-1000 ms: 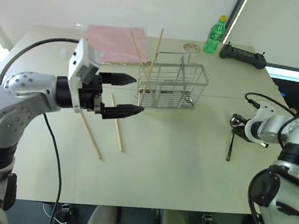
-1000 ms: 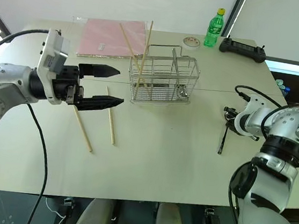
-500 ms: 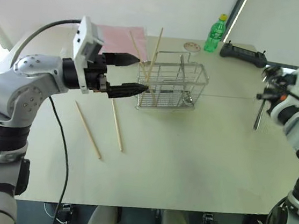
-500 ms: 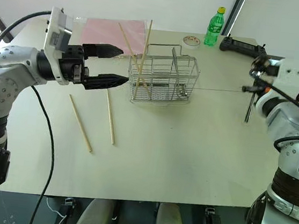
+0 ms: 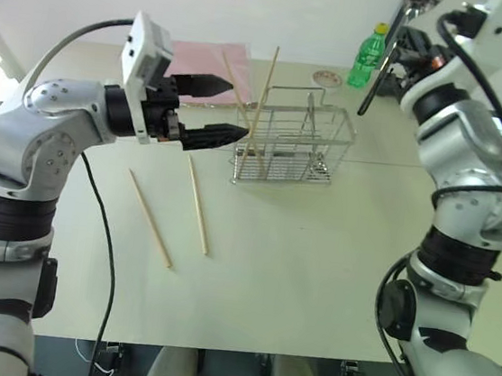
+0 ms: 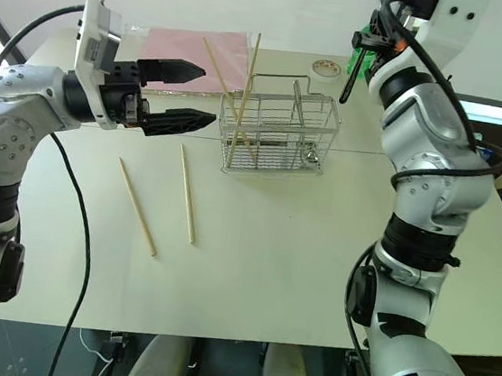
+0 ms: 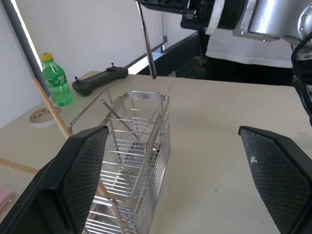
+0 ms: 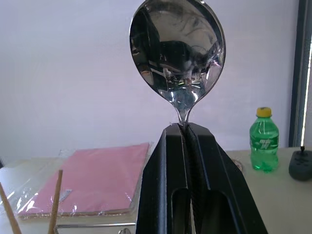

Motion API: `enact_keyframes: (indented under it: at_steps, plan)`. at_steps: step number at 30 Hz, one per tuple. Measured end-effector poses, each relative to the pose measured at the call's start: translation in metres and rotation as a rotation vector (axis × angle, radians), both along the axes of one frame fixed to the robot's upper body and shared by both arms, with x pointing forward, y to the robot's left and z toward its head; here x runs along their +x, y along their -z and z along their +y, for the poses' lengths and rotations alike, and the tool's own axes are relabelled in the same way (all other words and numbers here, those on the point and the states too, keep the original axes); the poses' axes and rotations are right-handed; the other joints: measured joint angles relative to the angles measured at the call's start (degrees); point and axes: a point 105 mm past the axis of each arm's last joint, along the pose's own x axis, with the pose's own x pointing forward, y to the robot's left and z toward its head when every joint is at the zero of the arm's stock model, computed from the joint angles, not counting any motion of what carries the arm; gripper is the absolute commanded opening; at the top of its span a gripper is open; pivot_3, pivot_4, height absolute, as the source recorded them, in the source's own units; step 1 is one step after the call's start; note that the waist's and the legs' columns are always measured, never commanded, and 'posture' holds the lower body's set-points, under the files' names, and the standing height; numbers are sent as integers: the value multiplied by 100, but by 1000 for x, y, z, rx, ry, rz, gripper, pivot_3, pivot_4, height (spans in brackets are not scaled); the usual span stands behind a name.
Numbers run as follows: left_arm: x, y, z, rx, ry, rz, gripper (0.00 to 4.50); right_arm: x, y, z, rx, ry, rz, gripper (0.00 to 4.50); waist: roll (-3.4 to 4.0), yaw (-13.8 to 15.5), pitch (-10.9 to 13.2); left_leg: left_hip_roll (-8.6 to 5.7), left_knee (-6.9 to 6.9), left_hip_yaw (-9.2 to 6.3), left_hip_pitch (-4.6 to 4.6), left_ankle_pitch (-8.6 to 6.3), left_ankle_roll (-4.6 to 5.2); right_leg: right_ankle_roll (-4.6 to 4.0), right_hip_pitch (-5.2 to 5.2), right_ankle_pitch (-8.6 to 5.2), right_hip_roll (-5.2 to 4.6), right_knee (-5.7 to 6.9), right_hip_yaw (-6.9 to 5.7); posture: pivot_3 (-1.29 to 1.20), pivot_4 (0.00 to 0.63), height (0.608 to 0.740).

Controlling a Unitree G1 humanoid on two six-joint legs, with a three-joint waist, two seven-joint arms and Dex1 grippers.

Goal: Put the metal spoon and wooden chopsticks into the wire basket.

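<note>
The handle's tip [image 5: 362,112] hangs outside the basket's rim [image 5: 349,128], so my right gripper keeps hold of the metal spoon until the spoon's handle stands inside the wire basket. It should first go down about 6 cm and about 4 cm across, toward the basket, and only then let go.
My right gripper [image 8: 184,129] is raised high and shut on the neck of the metal spoon [image 8: 177,48]. The bowl points up, and the dark handle [image 5: 380,67] hangs down toward the right end of the wire basket [image 5: 292,143]. Two wooden chopsticks [image 5: 261,98] lean inside the basket's left part. Two more lie flat on the table, one [image 5: 149,218] to the left of the other [image 5: 198,206]. My left gripper [image 5: 234,109] is open and level, just left of the basket, holding nothing.
A pink sheet [image 5: 198,59] lies at the back of the table behind my left gripper. A green bottle [image 5: 366,56], a tape roll [image 5: 322,78] and a black controller [image 7: 100,80] stand at the back right. The table's front half holds only the loose chopsticks.
My right arm has swung up from the table's right side and to the left, carrying the spoon high beside the basket. My left gripper has edged up toward the basket.
</note>
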Motion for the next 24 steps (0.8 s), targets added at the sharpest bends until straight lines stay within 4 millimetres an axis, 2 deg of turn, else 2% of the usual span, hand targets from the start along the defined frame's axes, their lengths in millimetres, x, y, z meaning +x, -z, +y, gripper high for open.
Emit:
enact_keyframes:
  at_steps: [3,8,12,13,15,19,24]
  plan:
    - [0,-1,0,1,-6,-8,4500,8,13,10,-18,-26,22,30,0,-5,0,2,-3,-3,4,0,0,1,-6,0,2,13,-1,0,150,721]
    - [-3,-4,-1,2,-15,-29,4500,16,48,23,-18,-65,108,30,1,-13,1,2,1,-2,5,0,0,1,-10,0,2,27,0,0,150,721]
    - [-2,-4,0,1,-22,-30,4500,16,57,40,-32,-114,121,30,1,-19,0,2,3,-3,8,0,0,1,-15,0,2,53,0,0,150,721]
    - [-2,-4,0,0,-23,-30,4500,16,59,41,-31,-118,123,659,1,-19,0,2,3,-3,8,0,0,0,-17,0,2,64,0,0,150,721]
    - [-2,-4,0,0,-24,-31,4500,16,64,40,-28,-111,136,1429,0,-7,0,2,4,-5,9,0,0,0,-17,-1,2,65,0,0,150,721]
    - [-2,-4,0,0,-25,-30,4500,18,70,37,-18,-96,156,3510,0,-10,0,2,8,-5,9,1,-1,0,-18,-1,2,65,0,0,150,721]
    - [0,-4,1,1,-30,-27,4500,18,69,25,-14,-66,159,3510,0,-11,0,2,7,-6,11,1,-1,-1,-21,-1,2,65,0,0,150,721]
